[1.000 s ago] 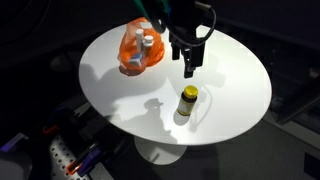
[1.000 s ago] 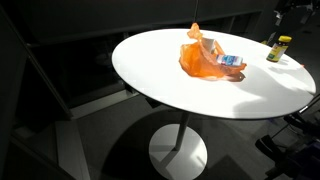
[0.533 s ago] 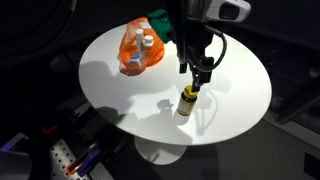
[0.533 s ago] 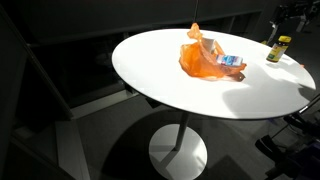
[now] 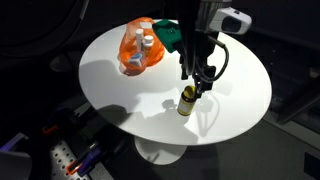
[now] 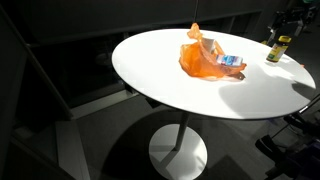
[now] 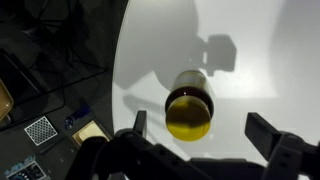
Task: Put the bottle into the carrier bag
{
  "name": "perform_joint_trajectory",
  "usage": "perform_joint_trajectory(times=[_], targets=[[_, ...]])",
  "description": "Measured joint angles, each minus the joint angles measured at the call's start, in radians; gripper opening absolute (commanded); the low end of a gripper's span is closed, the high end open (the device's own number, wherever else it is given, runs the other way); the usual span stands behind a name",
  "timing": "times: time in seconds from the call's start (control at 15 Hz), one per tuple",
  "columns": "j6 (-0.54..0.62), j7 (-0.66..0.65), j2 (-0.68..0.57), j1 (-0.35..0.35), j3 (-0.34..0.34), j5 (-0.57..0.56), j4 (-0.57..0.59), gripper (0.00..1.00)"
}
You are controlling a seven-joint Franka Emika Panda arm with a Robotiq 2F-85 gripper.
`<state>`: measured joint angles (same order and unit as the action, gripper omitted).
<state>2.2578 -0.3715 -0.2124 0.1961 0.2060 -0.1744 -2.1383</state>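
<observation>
My fingertips are level with the yellow cap's sides in the wrist view, so it is time for my gripper to close on the cap.
A small dark bottle with a yellow cap (image 5: pixel 187 101) stands upright on the round white table (image 5: pixel 240 90). It also shows in an exterior view (image 6: pixel 277 48) and in the wrist view (image 7: pixel 189 108). My gripper (image 5: pixel 201 80) is open and hangs just above the bottle, its fingers (image 7: pixel 200 130) spread to either side of the cap without touching it. The orange carrier bag (image 5: pixel 140 48) lies at the far side of the table and holds a couple of white-capped bottles. The bag also shows in an exterior view (image 6: pixel 205 58).
A green object (image 5: pixel 167 35) is attached to the arm. The table's edge (image 7: pixel 122 70) runs close to the bottle in the wrist view, with dark floor clutter beyond it. Dark surroundings ring the table.
My gripper has come down to just above the bottle's cap. The bottle and the bag have not moved.
</observation>
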Motion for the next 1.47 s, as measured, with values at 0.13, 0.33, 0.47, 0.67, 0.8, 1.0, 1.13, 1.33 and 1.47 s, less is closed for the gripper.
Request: perform_joint_trajectory(times=[0.13,0.33,0.47,0.67,0.8,1.0,1.13,1.33,1.47], targets=[[-0.001,0.000,-0.002,0.000,0.002,0.000,0.000,1.00],[-0.002,0.000,-0.002,-0.001,0.006,0.000,0.000,1.00],[-0.002,0.000,-0.002,-0.001,0.008,0.000,0.000,1.00],[-0.002,-0.001,-0.004,-0.001,0.012,0.000,0.000,0.93],[-0.002,-0.006,-0.008,-0.001,0.015,0.000,0.000,0.69],[-0.002,-0.023,-0.016,-0.001,0.017,0.000,0.000,0.51],[-0.002,-0.033,-0.020,-0.003,0.017,0.000,0.000,0.33],[-0.004,-0.037,-0.013,-0.010,0.017,0.000,0.005,0.20],[-0.010,-0.038,0.000,-0.025,0.016,0.000,0.006,0.20]])
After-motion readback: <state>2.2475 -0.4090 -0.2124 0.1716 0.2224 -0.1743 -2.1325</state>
